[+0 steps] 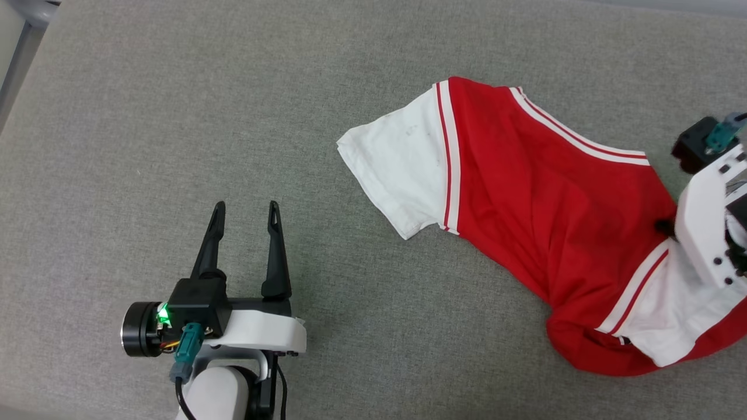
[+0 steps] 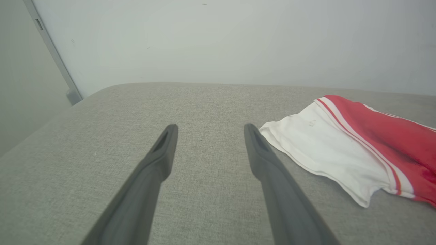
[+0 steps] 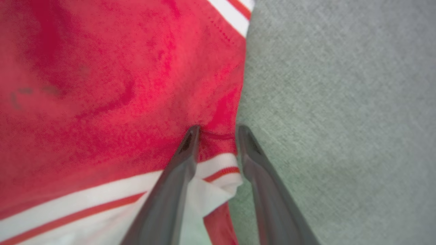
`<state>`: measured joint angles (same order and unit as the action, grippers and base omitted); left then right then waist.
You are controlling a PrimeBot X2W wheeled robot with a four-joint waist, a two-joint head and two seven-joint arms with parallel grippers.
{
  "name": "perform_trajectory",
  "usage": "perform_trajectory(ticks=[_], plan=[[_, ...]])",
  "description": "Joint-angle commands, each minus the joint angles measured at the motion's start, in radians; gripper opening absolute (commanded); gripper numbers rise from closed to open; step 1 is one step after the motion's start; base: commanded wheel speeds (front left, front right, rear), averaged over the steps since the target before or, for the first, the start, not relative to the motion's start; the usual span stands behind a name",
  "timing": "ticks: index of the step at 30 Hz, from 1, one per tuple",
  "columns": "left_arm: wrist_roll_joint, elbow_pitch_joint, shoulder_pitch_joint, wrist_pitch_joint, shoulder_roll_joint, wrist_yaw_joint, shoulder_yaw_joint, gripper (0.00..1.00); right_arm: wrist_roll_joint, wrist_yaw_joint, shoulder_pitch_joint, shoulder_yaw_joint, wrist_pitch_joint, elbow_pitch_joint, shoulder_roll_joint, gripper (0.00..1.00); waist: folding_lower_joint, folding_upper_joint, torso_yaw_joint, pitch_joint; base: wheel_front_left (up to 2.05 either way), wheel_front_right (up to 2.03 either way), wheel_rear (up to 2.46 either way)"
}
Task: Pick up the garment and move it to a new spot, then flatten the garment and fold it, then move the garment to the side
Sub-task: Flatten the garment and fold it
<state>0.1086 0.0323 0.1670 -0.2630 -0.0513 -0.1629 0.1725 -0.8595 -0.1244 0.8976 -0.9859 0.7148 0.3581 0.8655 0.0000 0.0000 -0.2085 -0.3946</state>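
Note:
The white sleeve (image 1: 406, 157) lies slack across the grey surface, so next my left gripper pinches the garment by the sleeve's open edge (image 1: 371, 192).
The garment (image 1: 525, 192) lies crumpled on the grey cloth surface (image 1: 175, 116) at the right, red with white sleeves and striped trim. One white sleeve (image 2: 323, 149) reaches left. My right gripper (image 3: 218, 127) is down on the garment's right edge, jaws apart, with a small ridge of red cloth (image 3: 218, 136) between the fingertips. In the head view its white wrist (image 1: 706, 227) covers that spot. My left gripper (image 1: 245, 205) is open and empty over bare surface, well left of the sleeve; the left wrist view shows its fingers (image 2: 210, 126) wide apart.
The grey surface's rounded far-left corner (image 2: 102, 90) meets a pale wall (image 2: 221, 41), with a metal post (image 2: 68, 88) beside it. Bare grey surface stretches left of and in front of the garment.

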Motion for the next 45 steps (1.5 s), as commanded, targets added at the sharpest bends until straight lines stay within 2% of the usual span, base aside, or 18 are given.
perform_trajectory(ticks=[1, 7, 11, 19, 22, 28, 33, 39, 45], plan=[[-0.004, 0.006, -0.012, -0.003, 0.002, 0.0, -0.008, 1.0, -0.011, -0.009, -0.033, -0.051, -0.022, 0.016, -0.023, 0.0, 0.0, 0.0, 0.008, 0.016, 0.0, 0.0, 0.0], [-0.013, 0.017, -0.028, -0.003, 0.001, 0.015, -0.022, 1.0, -0.033, -0.006, 0.045, -0.038, -0.187, -0.006, 0.008, 0.0, 0.0, 0.0, 0.024, 0.066, 0.0, 0.0, 0.0], [-0.019, 0.019, -0.04, -0.003, 0.001, 0.021, -0.031, 1.0, -0.042, -0.006, 0.072, -0.041, -0.252, -0.033, 0.034, 0.0, 0.0, 0.0, 0.031, 0.092, 0.0, 0.0, 0.0], [-0.018, 0.001, -0.048, -0.003, 0.002, 0.022, -0.029, 1.0, -0.016, -0.006, 0.171, -0.049, -0.268, -0.07, 0.085, 0.0, 0.0, 0.0, 0.012, 0.08, 0.0, 0.0, 0.0], [-0.012, -0.007, -0.039, -0.003, 0.001, 0.019, -0.018, 1.0, 0.0, -0.006, 0.22, -0.055, -0.256, -0.057, 0.078, 0.0, 0.0, 0.0, -0.005, 0.057, 0.0, 0.0, 0.0], [0.002, -0.01, -0.002, -0.003, 0.002, 0.01, 0.009, 1.0, 0.037, -0.006, 0.329, -0.086, -0.242, -0.002, 0.008, 0.0, 0.0, 0.0, -0.049, -0.001, 0.0, 0.0, 0.0], [0.019, -0.017, 0.015, -0.003, 0.002, -0.007, 0.028, 1.0, 0.048, -0.006, 0.393, -0.134, -0.248, 0.06, -0.089, 0.0, 0.0, 0.0, -0.074, -0.043, 0.0, 0.0, 0.0], [0.034, -0.018, 0.029, -0.003, 0.002, -0.021, 0.048, 1.0, 0.026, -0.006, 0.397, -0.228, -0.263, 0.152, -0.184, 0.0, 0.0, 0.0, -0.094, -0.075, 0.0, 0.0, 0.0], [0.043, -0.014, 0.046, -0.003, 0.002, -0.033, 0.061, 1.0, 0.015, -0.006, 0.35, -0.286, -0.252, 0.217, -0.217, 0.0, 0.0, 0.0, -0.103, -0.088, 0.0, 0.0, 0.0]])
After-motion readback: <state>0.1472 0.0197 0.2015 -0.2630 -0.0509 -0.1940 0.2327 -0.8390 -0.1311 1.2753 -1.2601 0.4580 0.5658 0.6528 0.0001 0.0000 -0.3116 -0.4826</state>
